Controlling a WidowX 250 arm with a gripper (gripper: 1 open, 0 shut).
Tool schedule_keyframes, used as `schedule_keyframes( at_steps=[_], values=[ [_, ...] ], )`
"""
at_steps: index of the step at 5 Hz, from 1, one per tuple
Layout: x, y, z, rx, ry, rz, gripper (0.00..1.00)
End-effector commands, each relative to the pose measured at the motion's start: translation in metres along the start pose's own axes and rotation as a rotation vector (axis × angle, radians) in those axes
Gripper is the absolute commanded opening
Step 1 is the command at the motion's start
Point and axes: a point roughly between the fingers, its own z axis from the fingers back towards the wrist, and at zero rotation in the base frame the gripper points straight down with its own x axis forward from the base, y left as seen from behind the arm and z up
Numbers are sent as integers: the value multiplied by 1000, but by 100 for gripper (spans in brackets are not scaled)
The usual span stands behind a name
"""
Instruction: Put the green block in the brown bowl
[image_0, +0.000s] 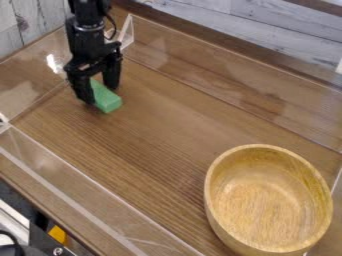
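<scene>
My gripper is to grab the block next by the middle of its long bar (94, 88), to put it in the brown bowl (235, 230).
The green block (106, 100) lies on the wooden tabletop at the upper left, a small bright bar. My black gripper (98, 88) points straight down over it, open, with a finger on each side of the block's far end; its jaws straddle the block without pressing on it. The block's upper part is hidden behind the fingers. The brown bowl (235, 230) sits far away at the lower right, large, round and empty, with a thick rim.
A clear plastic wall (80, 195) runs along the table's front and sides. A white plank wall stands behind the table. Bare wood grain stretches between the block and the bowl.
</scene>
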Motion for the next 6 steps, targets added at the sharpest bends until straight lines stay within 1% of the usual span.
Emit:
schedule_keyframes(
  at_steps=[1, 3, 5, 6],
  values=[
    [-4, -10, 13, -41, -42, -3, 100],
    [-19, -14, 7, -29, -59, 8, 100],
    [-25, -22, 8, -17, -80, -47, 100],
    [-25, -15, 15, -9, -88, -45, 100]
  ],
)
